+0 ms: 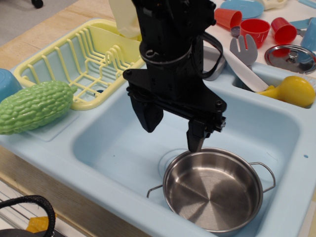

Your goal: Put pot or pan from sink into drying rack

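Note:
My gripper grabs the pot by its rim (180, 159) next, to lift the steel pot out of the sink into the drying rack (81, 64).
The shiny steel pot (213, 190) with two wire loop handles sits upright in the front right of the light-blue sink (113, 143). My black gripper (174, 129) hangs open just above the pot's far-left rim. One fingertip (196, 143) is over the rim, the other finger (148, 118) is to the left over the bare basin. It holds nothing. The pale yellow drying rack (81, 64) stands to the left behind the sink, with a flat cream-coloured item at its back.
A green bumpy gourd (32, 106) lies on the sink's left ledge in front of the rack. A yellow gourd-shaped toy (292, 91), a grey spatula (243, 49), a steel lid (291, 58), red cups (255, 29) and a blue plate (244, 7) are at the back right.

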Robot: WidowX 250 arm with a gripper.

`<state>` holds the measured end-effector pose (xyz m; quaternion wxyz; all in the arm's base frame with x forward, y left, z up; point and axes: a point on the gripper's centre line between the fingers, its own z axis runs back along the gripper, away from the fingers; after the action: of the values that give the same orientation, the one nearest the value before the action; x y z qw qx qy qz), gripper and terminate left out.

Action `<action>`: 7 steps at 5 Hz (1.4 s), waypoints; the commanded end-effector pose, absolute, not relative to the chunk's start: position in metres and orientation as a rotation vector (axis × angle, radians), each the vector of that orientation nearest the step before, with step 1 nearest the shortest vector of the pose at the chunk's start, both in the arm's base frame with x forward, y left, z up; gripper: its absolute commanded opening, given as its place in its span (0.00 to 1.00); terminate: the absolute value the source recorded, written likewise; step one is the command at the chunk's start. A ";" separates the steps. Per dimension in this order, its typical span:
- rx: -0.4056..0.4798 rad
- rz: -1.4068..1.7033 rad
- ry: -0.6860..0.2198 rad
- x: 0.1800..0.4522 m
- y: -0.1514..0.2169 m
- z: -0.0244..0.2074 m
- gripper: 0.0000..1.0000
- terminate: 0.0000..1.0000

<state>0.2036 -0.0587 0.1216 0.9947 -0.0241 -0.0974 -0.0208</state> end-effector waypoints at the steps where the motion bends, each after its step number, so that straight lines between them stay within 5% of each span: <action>1: -0.048 -0.042 -0.195 0.204 -0.059 0.122 1.00 0.00; 5: -0.176 -0.092 -0.168 0.198 -0.059 0.070 1.00 0.00; 6: -0.168 -0.082 -0.177 0.197 -0.058 0.065 0.00 0.00; 7: -0.166 -0.063 -0.173 0.198 -0.058 0.063 0.00 0.00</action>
<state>0.1948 -0.0575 0.0586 0.9934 -0.0821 -0.0752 -0.0288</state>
